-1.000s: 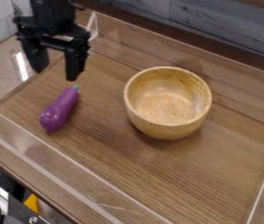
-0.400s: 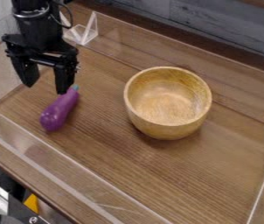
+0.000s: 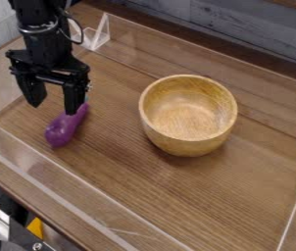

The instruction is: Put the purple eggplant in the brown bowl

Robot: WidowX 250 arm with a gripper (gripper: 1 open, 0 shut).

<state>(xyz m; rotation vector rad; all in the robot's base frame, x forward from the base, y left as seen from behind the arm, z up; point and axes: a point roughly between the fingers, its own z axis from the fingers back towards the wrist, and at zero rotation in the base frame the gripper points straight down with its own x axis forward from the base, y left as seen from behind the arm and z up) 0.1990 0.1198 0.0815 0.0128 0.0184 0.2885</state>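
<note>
My gripper is going to grab the purple eggplant by its slimmer end next. Then it can put the eggplant in the brown bowl.
The purple eggplant lies on the wooden table at the left, slanted, with its upper end tucked behind one finger. My black gripper points down just over that upper end, jaws open and nothing held between them. The brown bowl stands upright and empty to the right of the eggplant, well apart from the gripper.
Clear plastic walls fence the wooden table along the front and the sides. A small clear stand sits at the back left behind the arm. A grey plank wall runs along the back.
The gripper has come down and shifted left toward the near end of the table, from above and behind the eggplant to right over its upper end. Eggplant and bowl have not moved.
</note>
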